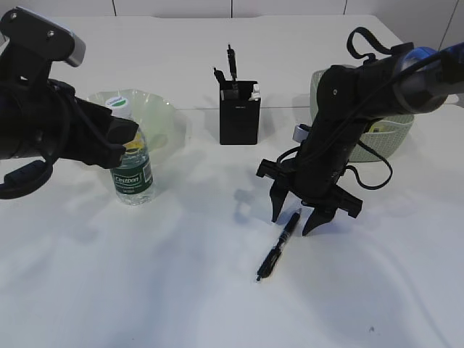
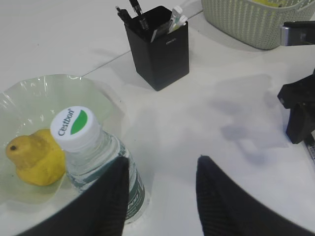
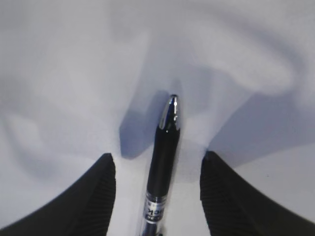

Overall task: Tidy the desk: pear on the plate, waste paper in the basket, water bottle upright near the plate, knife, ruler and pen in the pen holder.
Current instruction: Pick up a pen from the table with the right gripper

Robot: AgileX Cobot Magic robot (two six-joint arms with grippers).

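The black pen needs to stand in the pen holder [image 1: 239, 112], so my right gripper should next pinch the pen's body by its tip [image 1: 290, 228].
The pear [image 2: 37, 156] lies in the pale green plate [image 2: 98, 93]. The water bottle [image 1: 133, 177] stands upright just in front of the plate [image 1: 156, 109], its white cap [image 2: 74, 129] up. My left gripper [image 2: 163, 160] is open and holds nothing, its left finger beside the bottle; from outside it [image 1: 123, 141] covers part of the bottle's side below the cap. The pen [image 1: 279, 246] lies flat on the desk [image 1: 181, 290]. My right gripper [image 1: 297, 212] hangs open over the pen's upper end, and the pen [image 3: 165, 162] runs between the fingers untouched. The pen holder [image 1: 239, 112] has dark handles and a clear strip sticking out.
The sage-green basket [image 1: 388, 134] stands at the right behind my right arm; a bit of yellow shows inside the basket [image 2: 246, 19] at the frame's top edge. The desk's seam runs behind the pen holder [image 2: 158, 49].
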